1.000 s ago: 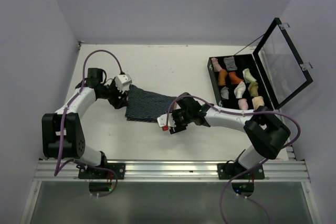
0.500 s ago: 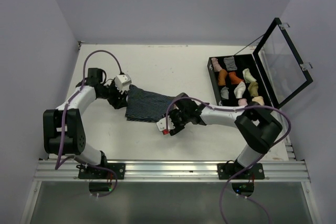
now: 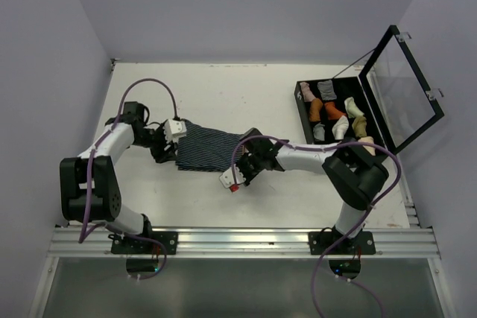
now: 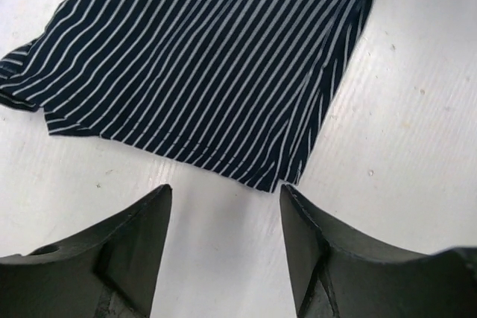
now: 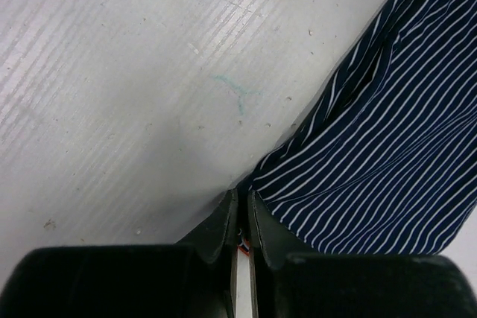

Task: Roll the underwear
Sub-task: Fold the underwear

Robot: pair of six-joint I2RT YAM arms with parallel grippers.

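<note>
I need to grab the underwear's near hem corner [image 3: 179, 167] [image 4: 279, 176] with my left gripper next, across from my right gripper's corner. Then I will roll the underwear's near edge over.
The underwear [image 3: 209, 148] is dark blue with thin white stripes and lies flat on the white table [image 3: 246, 94], left of centre. My left gripper [image 3: 167, 151] stands open at its left end. In the left wrist view the two fingertips [image 4: 158, 197] sit on bare table just short of the hem of the underwear [image 4: 209, 65], with nothing between them. My right gripper [image 3: 246, 164] is at the cloth's near right corner. The right wrist view shows this gripper [image 5: 242, 196] shut on the edge of the underwear [image 5: 380, 161], with the dark blue striped cloth pinched between the fingers.
An open black box [image 3: 304, 121] with compartments of rolled items stands at the right of the table, its clear lid [image 3: 402, 87] tilted up. A faint green mark [image 5: 238, 94] is on the table by the right gripper. Purple cables loop over both arms.
My right gripper slid left along the underwear's near corner and closed on its edge. The left gripper shifted slightly nearer, still open.
</note>
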